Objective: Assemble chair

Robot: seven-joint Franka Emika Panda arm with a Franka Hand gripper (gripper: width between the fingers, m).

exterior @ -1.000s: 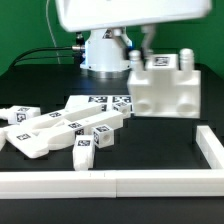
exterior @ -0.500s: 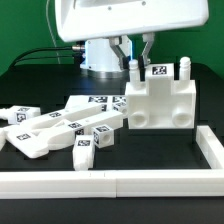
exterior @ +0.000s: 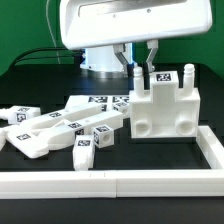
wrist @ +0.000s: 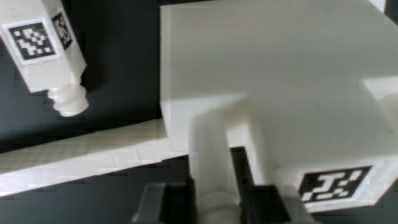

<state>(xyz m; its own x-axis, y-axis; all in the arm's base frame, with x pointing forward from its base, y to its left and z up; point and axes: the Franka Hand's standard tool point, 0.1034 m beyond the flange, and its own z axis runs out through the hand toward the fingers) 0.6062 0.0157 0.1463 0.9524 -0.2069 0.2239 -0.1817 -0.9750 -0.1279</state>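
I should keep holding the seat block with my gripper, lower it about 4 cm and move it about 4 cm toward the corner at the front bar first, then let go. The block's base is still short of that bar in the exterior view, so it's too early to let go.
The chair's slotted seat block [exterior: 166, 108] is a chunky white piece with round holes in its face and two posts on top. It stands upright near the exterior view's right. My gripper [exterior: 141, 71] is shut on the left post from above. In the wrist view the dark fingers [wrist: 169, 203] clamp that white post, with my gripper [wrist: 214, 202] over the block [wrist: 267, 90]. A marker tag [wrist: 334, 186] shows on the block. Several loose tagged legs and bars [exterior: 60, 128] lie at the exterior view's left. One tagged leg [wrist: 50, 55] lies beside the block.
A long plain white border rail [exterior: 110, 183] runs along the front and up the exterior view's right side [exterior: 213, 148], close to the seat block. It also shows in the wrist view [wrist: 89, 160]. The robot base [exterior: 103, 56] stands behind.
The seat block, held by my gripper, has come down and forward, toward the front rail. The loose parts have not moved.
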